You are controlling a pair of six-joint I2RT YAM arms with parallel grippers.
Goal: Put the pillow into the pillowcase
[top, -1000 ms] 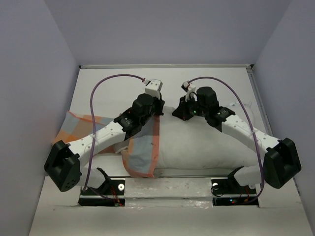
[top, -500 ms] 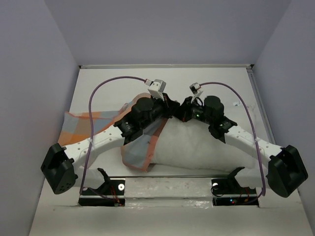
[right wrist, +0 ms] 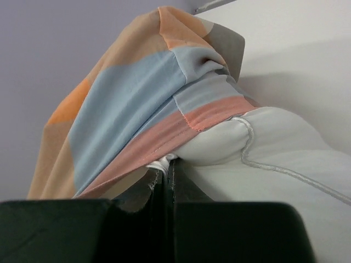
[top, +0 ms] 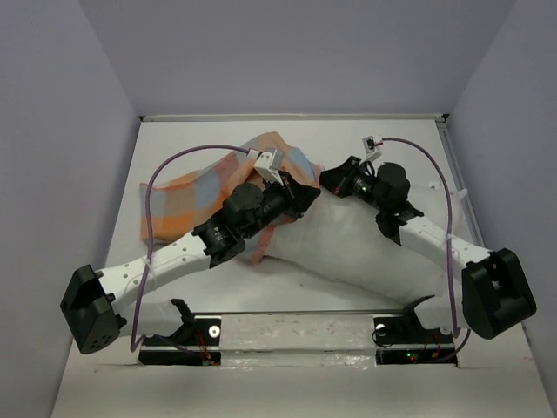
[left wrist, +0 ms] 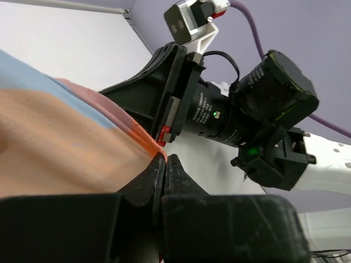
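The pillowcase's orange hem is still short of covering the pillow's pinched corner, so it is too early to release. My left gripper should move the hem about 5 cm down and about 4 cm outward, over the corner, first.
The white pillow (top: 357, 252) lies on the table's right half, its far left end raised. My right gripper (top: 327, 178) is shut on that end's corner; in the right wrist view white cloth of the pillow (right wrist: 274, 164) sits pinched at the jaw tips (right wrist: 168, 166). The checked orange and blue pillowcase (top: 209, 183) hangs bunched over the same end, draped above the pillow (right wrist: 137, 104). My left gripper (top: 306, 193) is shut on the pillowcase's orange hem (left wrist: 143, 139), nose to nose with the right gripper (left wrist: 175, 93).
Lilac walls (top: 296, 52) close in the white table (top: 392, 131) on the left, back and right. Purple cables (top: 174, 165) arch above both arms. The arm bases and their black plates (top: 183, 335) sit at the near edge.
Both grippers have risen, and the right one has moved toward the back, the left one to the right. The pillowcase has been pulled to the right, though part still lies on the table's left side, and now bunches over the lifted pillow end.
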